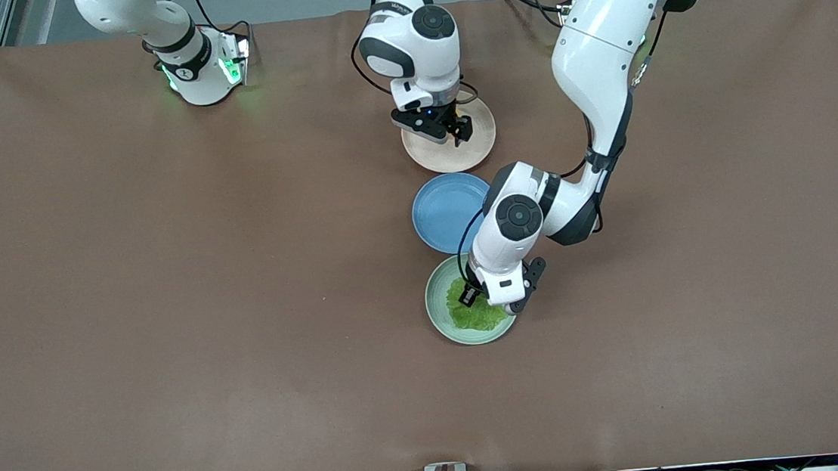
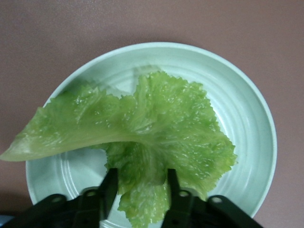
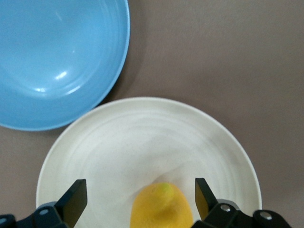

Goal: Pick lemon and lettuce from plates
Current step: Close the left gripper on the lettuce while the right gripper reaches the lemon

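Note:
It isn't time for my right gripper to close on the lemon (image 3: 161, 208) yet. Its fingers are still short of their place around the lemon in the right wrist view, over the beige plate (image 3: 142, 137), so it needs to first move about 4 cm across, away from the blue plate, and come down about 1 cm.
The lettuce (image 1: 477, 315) lies on the mint green plate (image 1: 436, 302), nearest the front camera. In the left wrist view the lettuce (image 2: 156, 128) is crinkled, and its paler stem end reaches past the plate's rim (image 2: 251, 118). My left gripper (image 2: 140, 178) is low over this plate (image 1: 496, 293), open, with one finger on each side of the leaf's edge. The lemon (image 3: 161, 206) sits on the beige plate (image 3: 142, 137). My right gripper (image 3: 140, 186) is open wide with its fingers still short of their place around the lemon. In the front view the right gripper (image 1: 455, 130) hides the lemon on the beige plate (image 1: 443, 159).
An empty blue plate (image 1: 447, 210) sits between the two plates, close to both, and shows in the right wrist view (image 3: 57, 57). The brown table (image 1: 166, 288) stretches bare toward both ends.

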### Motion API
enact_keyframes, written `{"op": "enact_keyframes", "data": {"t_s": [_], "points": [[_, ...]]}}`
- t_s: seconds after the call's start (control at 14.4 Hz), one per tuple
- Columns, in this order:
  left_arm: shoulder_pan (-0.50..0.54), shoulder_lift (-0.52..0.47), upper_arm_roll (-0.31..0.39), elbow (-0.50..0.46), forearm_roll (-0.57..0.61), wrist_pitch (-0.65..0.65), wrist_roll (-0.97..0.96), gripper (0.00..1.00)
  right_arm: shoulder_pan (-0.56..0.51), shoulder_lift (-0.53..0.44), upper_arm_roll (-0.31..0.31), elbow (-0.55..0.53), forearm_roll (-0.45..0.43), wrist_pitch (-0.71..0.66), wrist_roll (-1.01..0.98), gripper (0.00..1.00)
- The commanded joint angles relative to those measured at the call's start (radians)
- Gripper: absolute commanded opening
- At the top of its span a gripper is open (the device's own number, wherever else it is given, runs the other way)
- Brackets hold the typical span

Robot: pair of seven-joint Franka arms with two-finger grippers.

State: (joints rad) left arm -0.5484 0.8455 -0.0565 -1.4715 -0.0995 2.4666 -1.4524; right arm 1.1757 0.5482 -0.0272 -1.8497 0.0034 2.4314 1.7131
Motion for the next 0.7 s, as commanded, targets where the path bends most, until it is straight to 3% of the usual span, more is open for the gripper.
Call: {"op": "enact_keyframes", "data": {"t_s": [0.0,0.49,0.63], "points": [[-0.008,0.000,0.009,0.000,0.017,-0.008,-0.005,0.34,0.033,0.021,-0.013,0.012,-0.020,0.012,0.028,1.00],[-0.007,-0.014,0.006,0.003,0.015,-0.009,-0.006,0.10,0.070,0.027,-0.013,0.010,-0.019,0.009,0.031,1.00],[-0.007,-0.022,0.006,0.010,0.011,-0.023,-0.006,0.09,0.077,0.027,-0.013,0.010,-0.019,0.009,0.031,0.98]]}}
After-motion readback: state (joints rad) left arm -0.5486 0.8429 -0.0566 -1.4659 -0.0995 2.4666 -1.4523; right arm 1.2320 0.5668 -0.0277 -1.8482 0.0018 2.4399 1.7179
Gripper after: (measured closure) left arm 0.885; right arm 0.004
